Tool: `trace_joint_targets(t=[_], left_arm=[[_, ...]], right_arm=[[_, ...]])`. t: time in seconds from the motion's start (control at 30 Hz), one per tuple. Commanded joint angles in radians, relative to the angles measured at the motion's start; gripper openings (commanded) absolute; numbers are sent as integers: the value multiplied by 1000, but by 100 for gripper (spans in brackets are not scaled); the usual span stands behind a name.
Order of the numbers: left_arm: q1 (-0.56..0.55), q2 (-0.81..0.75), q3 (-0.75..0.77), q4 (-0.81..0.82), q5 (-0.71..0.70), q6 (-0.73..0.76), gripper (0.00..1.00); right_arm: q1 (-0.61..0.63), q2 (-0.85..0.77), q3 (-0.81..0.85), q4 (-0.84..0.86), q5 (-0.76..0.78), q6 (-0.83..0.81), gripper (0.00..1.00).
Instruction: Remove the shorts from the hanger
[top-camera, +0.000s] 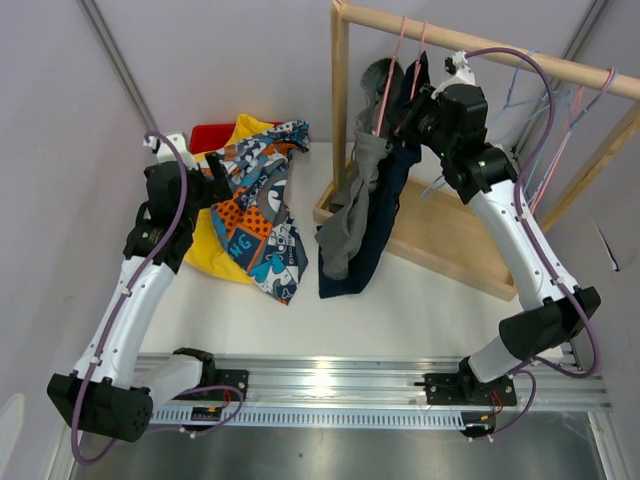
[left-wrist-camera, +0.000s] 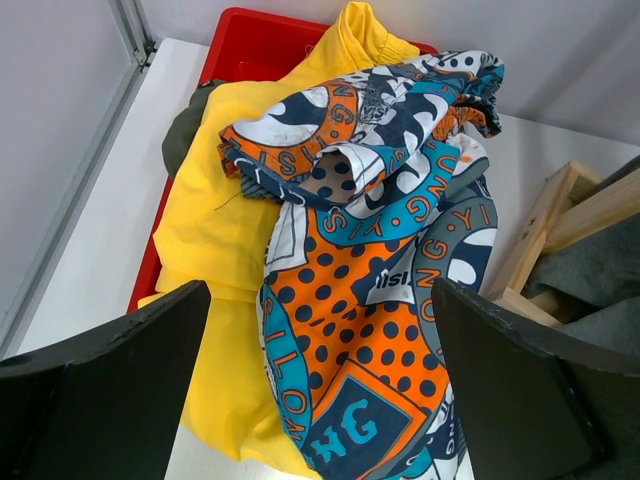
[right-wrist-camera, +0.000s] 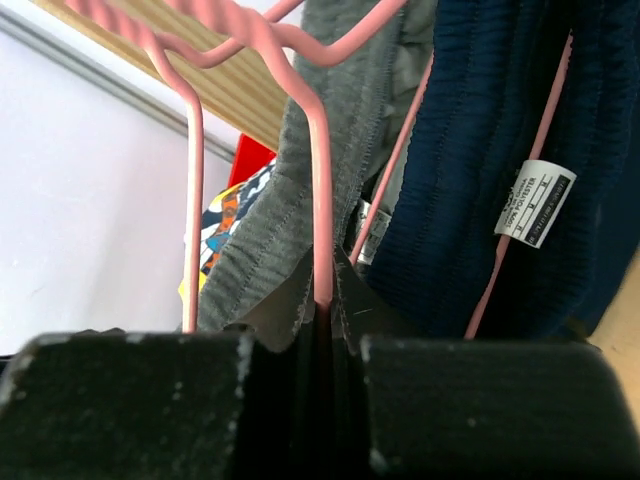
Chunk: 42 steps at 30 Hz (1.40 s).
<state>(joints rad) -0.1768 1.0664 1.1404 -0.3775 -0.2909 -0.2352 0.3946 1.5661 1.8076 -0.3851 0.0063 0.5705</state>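
Note:
The left gripper needs to remove the navy shorts (top-camera: 385, 220) next, so it needs to grab them by their free hanging end (top-camera: 352, 281), away from the pink hanger.
Grey shorts (top-camera: 352, 205) and navy shorts (top-camera: 385, 220) hang from pink hangers (top-camera: 390, 85) on the wooden rail (top-camera: 480, 45). My right gripper (top-camera: 408, 115) is up at them. In the right wrist view it (right-wrist-camera: 325, 310) is shut on the pink hanger wire (right-wrist-camera: 322, 180), with the grey shorts (right-wrist-camera: 270, 230) on its left and the navy shorts (right-wrist-camera: 480, 150) on its right. My left gripper (left-wrist-camera: 320, 400) hovers open over the printed shorts (left-wrist-camera: 390, 260), which lie on the yellow shorts (left-wrist-camera: 220, 200). Dark olive shorts (left-wrist-camera: 180, 130) peek out beneath them.
A red bin (top-camera: 210, 135) lies under the pile at the back left. The rack's wooden base (top-camera: 450, 235) takes up the right of the table. Several bare wire hangers (top-camera: 545, 110) hang further right on the rail. Grey walls close in behind.

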Motion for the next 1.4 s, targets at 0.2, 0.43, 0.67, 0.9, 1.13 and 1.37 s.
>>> trace_joint_targets(t=[0.2,0.43,0.67,0.9,1.13,1.37], left_arm=[[-79,-59,57,71,73,68,99],[-453,23,373,-3,2,203,99],[-674,30,241,239,423,70,99],[-915,161,151,466,463,56,99],[-964,253,153,551,391,63,100],[-966,303,159,594,257,62,37]], right_arm=[[7,-182,131,-66,135,-112,0],[7,-213,228,-138,169,-143,0],[9,-268,161,-158,71,-29,0],[87,-293,84,-143,70,55,0],[153,-299,114,-176,83,106,0],[171,-382,70,-195,54,166,0]])
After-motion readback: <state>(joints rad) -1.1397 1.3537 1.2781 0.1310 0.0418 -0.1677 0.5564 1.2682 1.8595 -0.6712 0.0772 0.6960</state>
